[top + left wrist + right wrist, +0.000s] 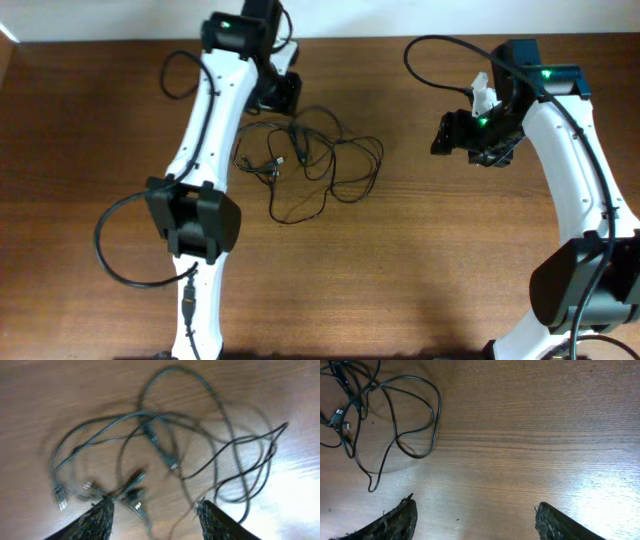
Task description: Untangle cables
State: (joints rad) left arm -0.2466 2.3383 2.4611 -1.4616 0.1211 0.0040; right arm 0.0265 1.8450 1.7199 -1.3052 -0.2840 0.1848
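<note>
Next, my left gripper grabs one cable's cord near the plug ends to draw that cable free of the loops.
The cables [305, 160] are thin black cords lying tangled in loose loops on the brown table, with small plug ends near the left of the bunch. My left gripper [277, 95] is open just behind the bunch; the left wrist view shows the blurred cables [165, 455] and their plug ends below its fingers [152, 510]. My right gripper [445, 135] is open and empty, well to the right of the bunch. The right wrist view shows the cable loops [395, 415] at upper left, apart from its fingers [475, 510].
Thick black robot cables arch off the left arm [115, 245] and the right arm [440, 55]. The table's far edge meets a white wall [100, 18] at the top. Bare wood [430, 240] lies between the arms.
</note>
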